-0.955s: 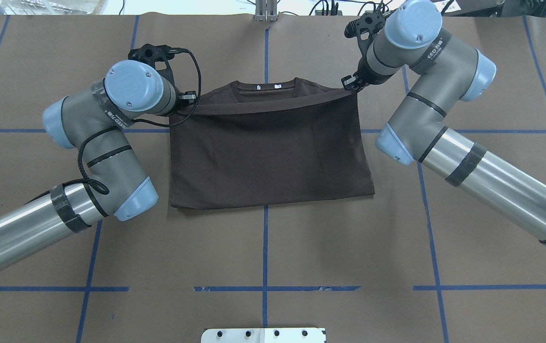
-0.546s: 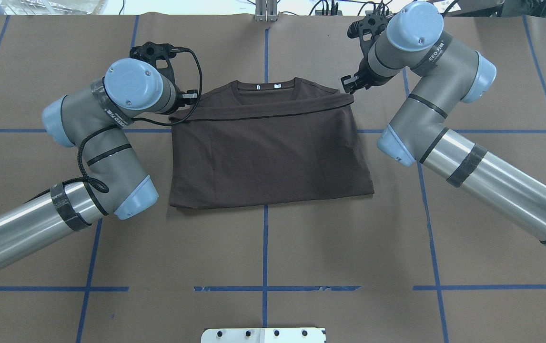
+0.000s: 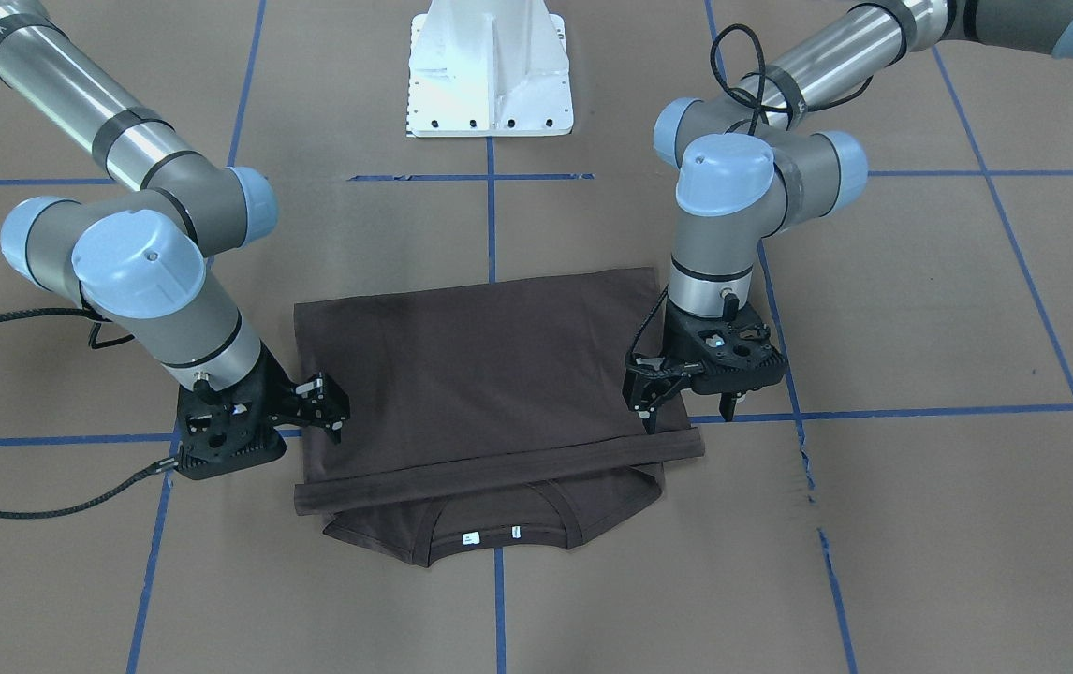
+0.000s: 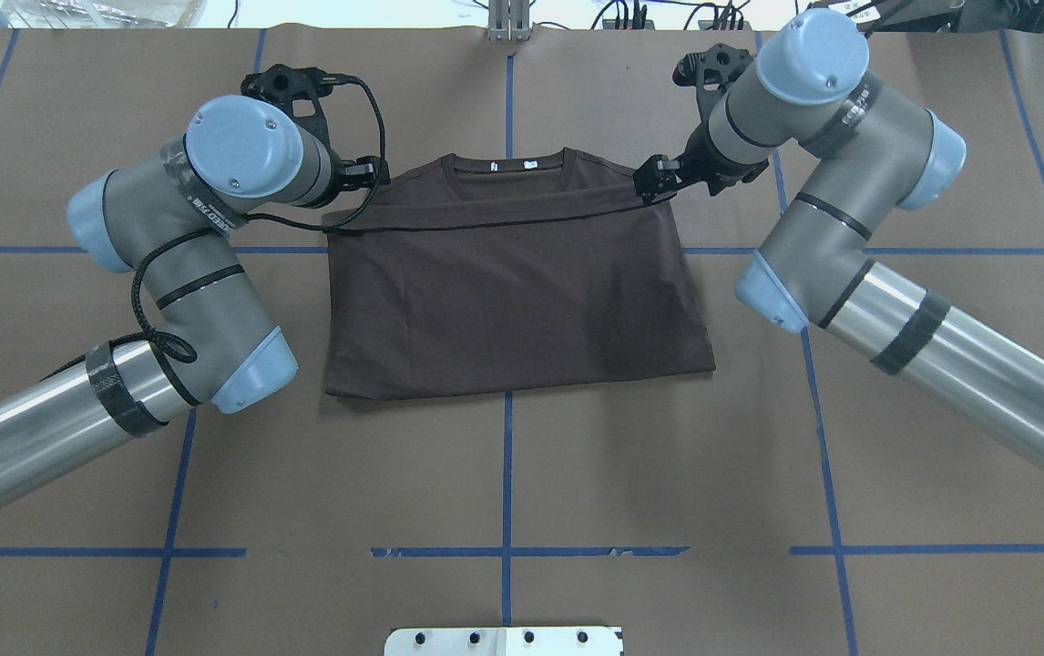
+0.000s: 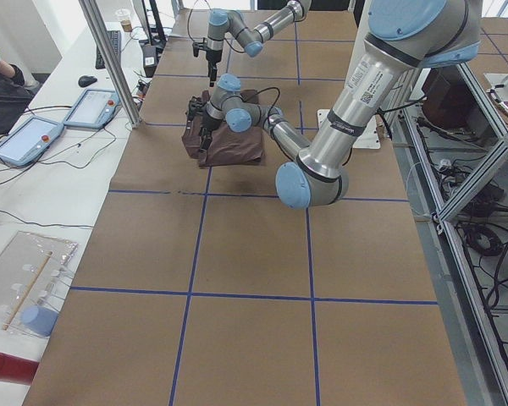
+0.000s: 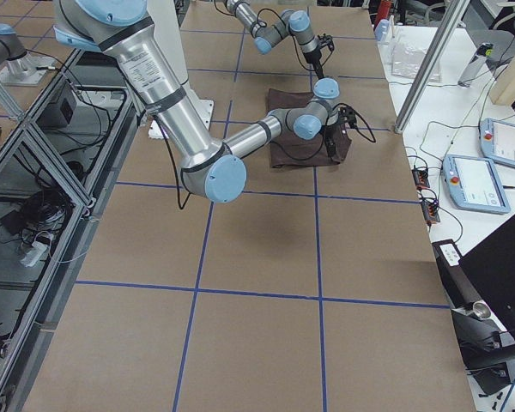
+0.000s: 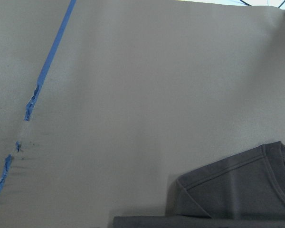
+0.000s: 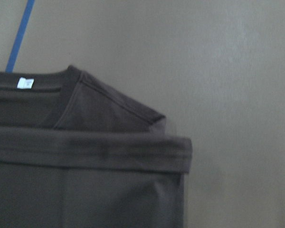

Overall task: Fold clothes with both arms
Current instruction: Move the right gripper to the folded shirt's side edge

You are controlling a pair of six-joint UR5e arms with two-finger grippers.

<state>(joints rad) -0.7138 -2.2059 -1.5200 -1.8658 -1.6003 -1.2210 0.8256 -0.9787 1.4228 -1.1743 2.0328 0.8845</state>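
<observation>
The dark brown cloth [image 3: 477, 371] needs to be folded further, so my right gripper will next grip it by its plain corner [image 3: 647, 273] opposite the T-shirt's hem band.
The dark brown T-shirt [image 4: 513, 292] lies flat on the brown paper table, folded once. Its bottom hem [image 3: 499, 463] lies as a band across the shoulders, just short of the collar [image 3: 499, 548] with its white tags. My left gripper [image 3: 686, 410] hangs open just above the hem's corner on its side and holds nothing. My right gripper [image 3: 329, 404] is open over the other corner, also empty. In the overhead view the left gripper [image 4: 374, 173] and right gripper [image 4: 654, 178] flank the hem's ends. The right wrist view shows the hem band [image 8: 90, 149] and no fingers.
The white pedestal base [image 3: 490, 65] stands at the table's robot side. Blue tape lines [image 4: 507, 492] mark a grid on the paper. Tablets [image 5: 93, 106] and cables lie on a side bench beyond the table's far edge.
The raised hem has dropped flat onto the shoulders. Both grippers have let go of its corners and lifted off, and both wrists have shifted slightly.
</observation>
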